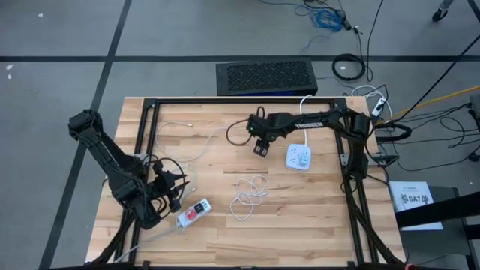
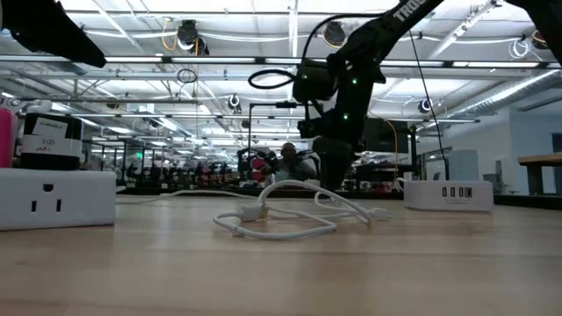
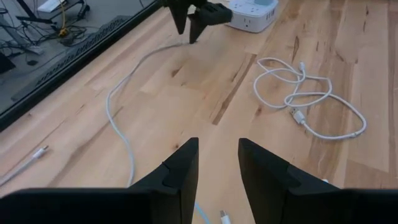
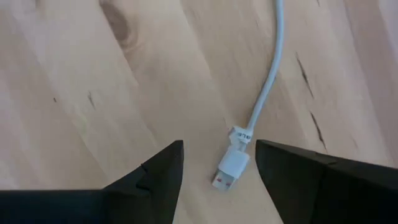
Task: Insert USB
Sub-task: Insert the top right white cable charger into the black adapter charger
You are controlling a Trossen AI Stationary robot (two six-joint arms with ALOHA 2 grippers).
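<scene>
The USB gets ready for inserting when my right gripper grabs the white cable point(image 4: 267, 84) by its USB plug end point(image 4: 231, 165), which it should do next.
A long white cable point(image 1: 196, 148) lies slack on the wooden table; its white USB plug point(image 4: 230, 167) rests flat on the wood. My right gripper point(image 4: 217, 165) hangs open just over that plug, one dark finger on either side, pointing down; it also shows in the high view point(image 1: 260, 150) and the low view point(image 2: 334, 167). A white charger block point(image 1: 298, 157) with USB ports point(image 2: 448, 193) sits to the gripper's right. My left gripper point(image 3: 217, 168) is open and waits raised at the table's left near side point(image 1: 174, 187).
A second white cable point(image 1: 250, 193) lies coiled mid-table, also in the left wrist view point(image 3: 305, 102). A white power strip with a red plug-in adapter point(image 1: 193, 212) lies by the left gripper. A black frame point(image 1: 225, 100) borders the table. Bare wood lies between the coil and the charger.
</scene>
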